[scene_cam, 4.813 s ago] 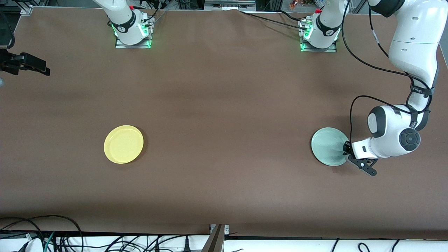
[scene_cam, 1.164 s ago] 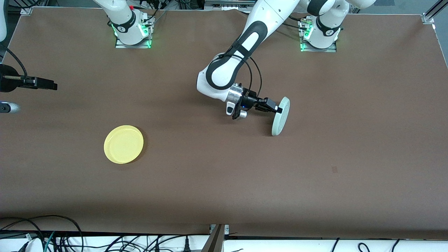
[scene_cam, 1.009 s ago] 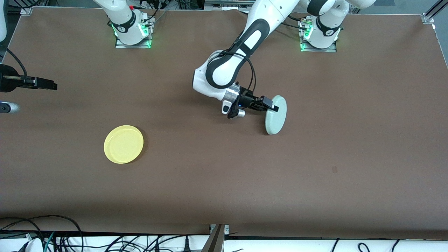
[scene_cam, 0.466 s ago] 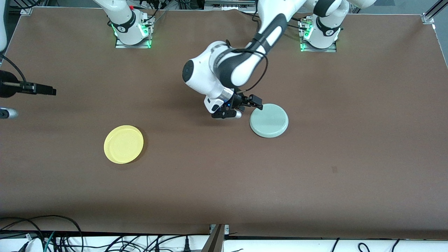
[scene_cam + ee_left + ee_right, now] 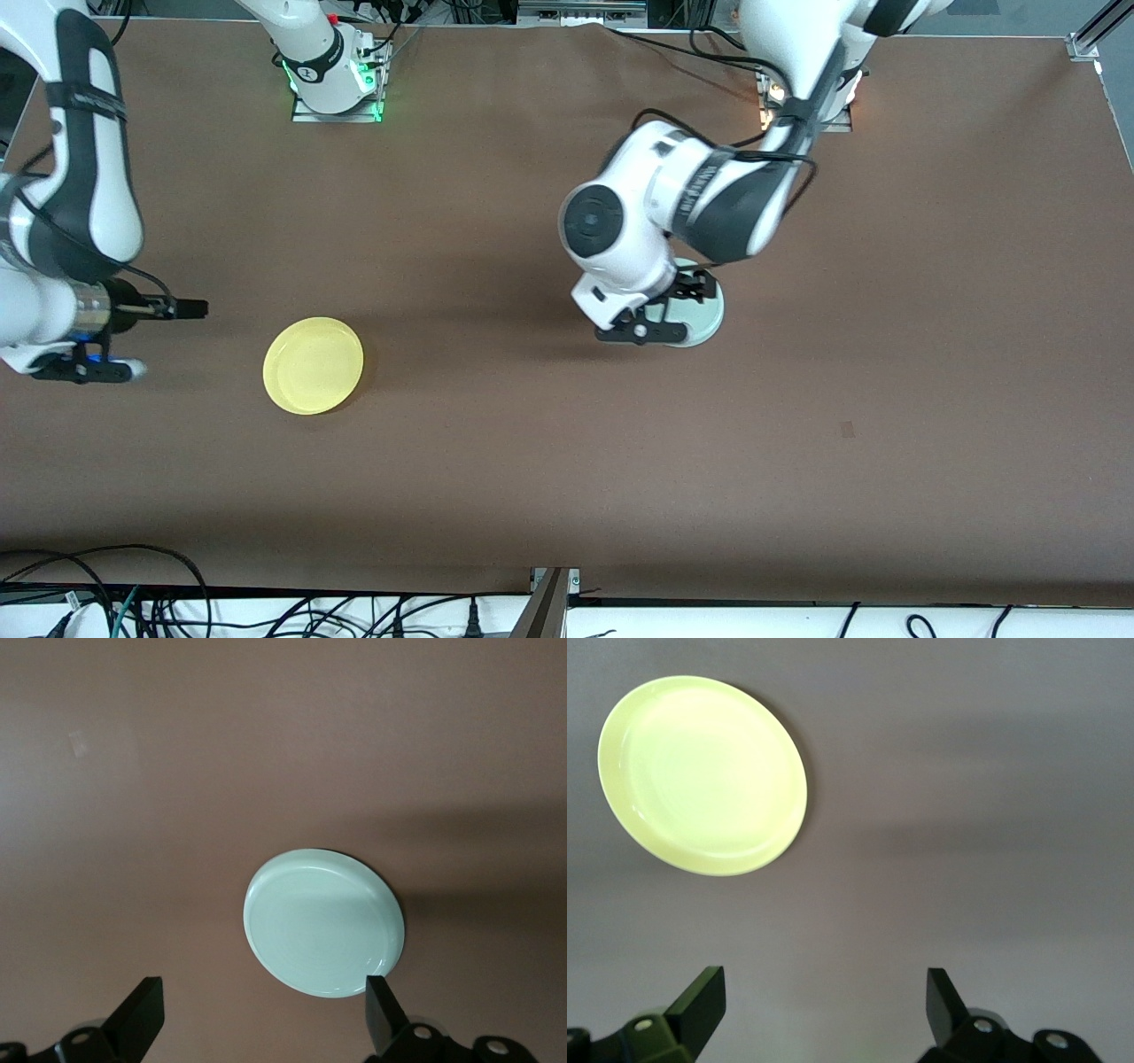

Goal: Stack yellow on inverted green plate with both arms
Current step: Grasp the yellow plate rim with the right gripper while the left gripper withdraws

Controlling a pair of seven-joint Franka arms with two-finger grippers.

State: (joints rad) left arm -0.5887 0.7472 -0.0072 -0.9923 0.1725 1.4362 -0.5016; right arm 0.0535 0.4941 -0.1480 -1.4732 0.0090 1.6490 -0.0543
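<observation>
Next, my right gripper picks up the yellow plate by its rim (image 5: 267, 367) to stack it on the inverted green plate (image 5: 704, 322).
The pale green plate (image 5: 713, 313) lies upside down near the middle of the table, toward the left arm's end. My left gripper (image 5: 673, 310) hangs over it, open and empty, and hides most of it. In the left wrist view the green plate (image 5: 323, 935) lies just ahead of the open left gripper (image 5: 261, 1020). The yellow plate (image 5: 313, 365) lies rim up toward the right arm's end. My right gripper (image 5: 186, 309) is open and empty, beside the yellow plate and apart from it. The right wrist view shows the yellow plate (image 5: 702, 775) ahead of the open right gripper (image 5: 822, 1005).
The brown table (image 5: 532, 443) carries only the two plates. Both arm bases (image 5: 335, 75) stand along the edge farthest from the front camera. Cables (image 5: 133, 602) hang below the nearest edge.
The left arm carried the green plate toward the middle, turned it over, laid it down, let go and rose above it. The right arm has swung in toward the yellow plate.
</observation>
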